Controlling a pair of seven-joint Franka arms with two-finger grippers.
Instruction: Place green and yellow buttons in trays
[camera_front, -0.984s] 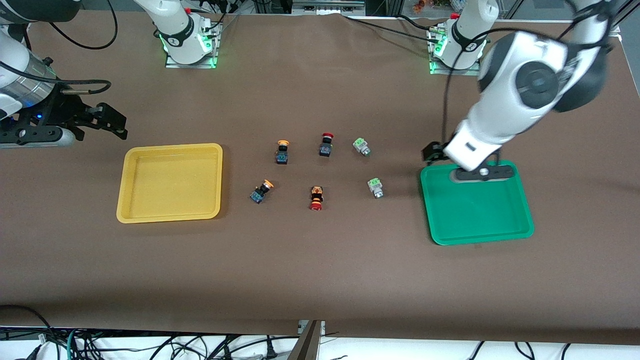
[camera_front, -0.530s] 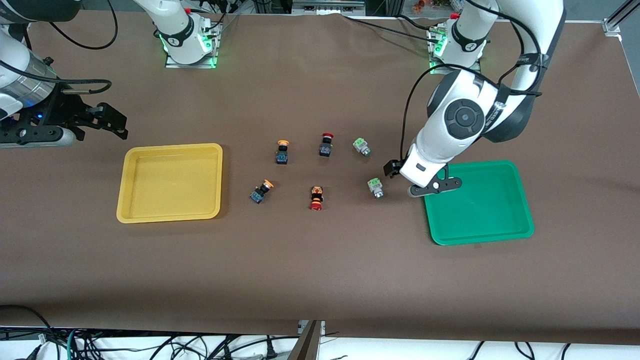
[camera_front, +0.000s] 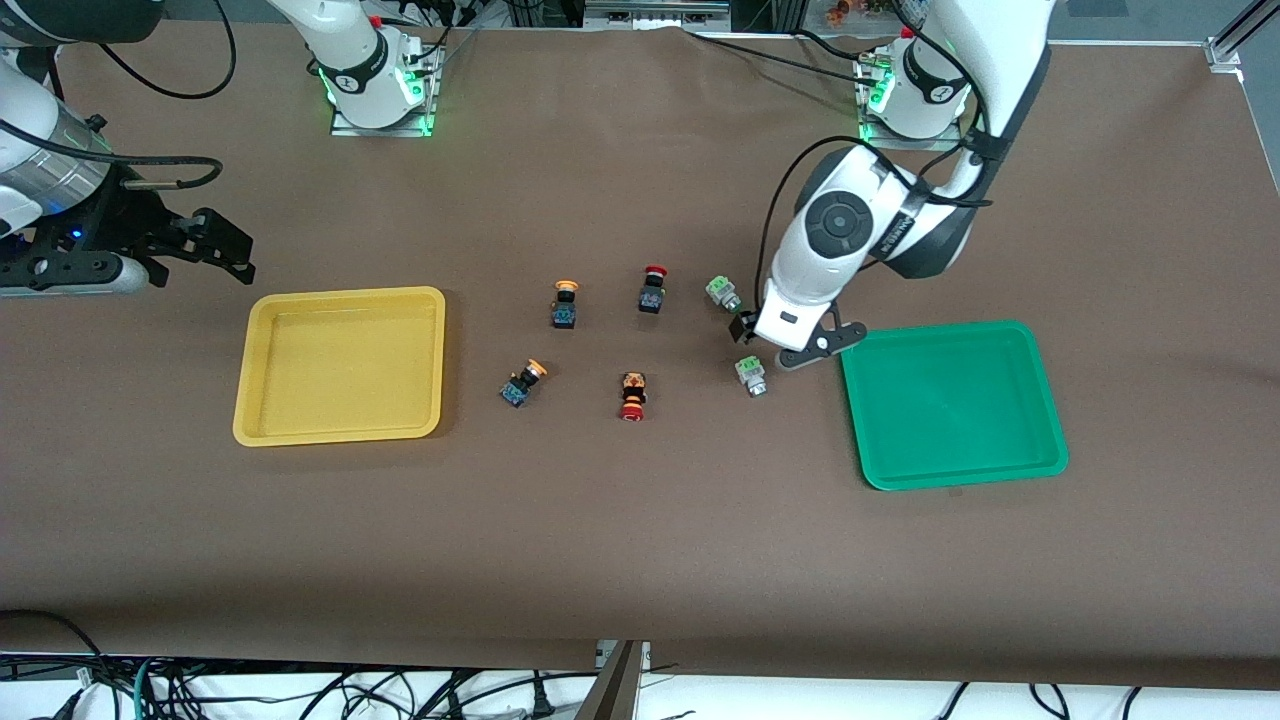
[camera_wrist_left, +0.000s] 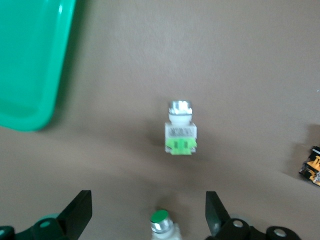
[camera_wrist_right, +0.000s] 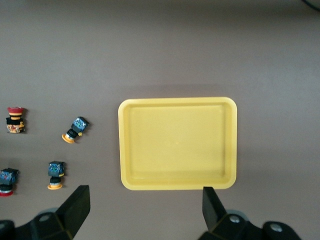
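My left gripper grabs the green button nearer my base by its white housing (camera_front: 727, 296) next, to place a green button in the green tray.
Two green buttons lie beside the green tray (camera_front: 1040, 400): one (camera_front: 722, 293) farther from the front camera, one (camera_front: 751, 376) nearer. My left gripper (camera_front: 786, 346) hangs open over the table between them. In the left wrist view the nearer green button (camera_wrist_left: 180, 132) sits mid-frame and the farther one (camera_wrist_left: 162, 225) shows between the open left gripper (camera_wrist_left: 147, 204). Two yellow buttons (camera_front: 565, 302) (camera_front: 523, 382) lie beside the yellow tray (camera_front: 340, 300). My right gripper (camera_front: 222, 246) waits open at the right arm's end, empty, with the yellow tray (camera_wrist_right: 177, 102) under the right gripper (camera_wrist_right: 145, 200).
Two red-capped black buttons (camera_front: 652, 290) (camera_front: 632, 396) lie between the yellow and green buttons. One red button (camera_wrist_left: 312, 167) shows at the edge of the left wrist view, and the green tray's corner (camera_wrist_left: 30, 65) too. Both trays hold nothing.
My left arm has swung from over the green tray's farther rim across to the spot between the two green buttons. The right arm has not moved.
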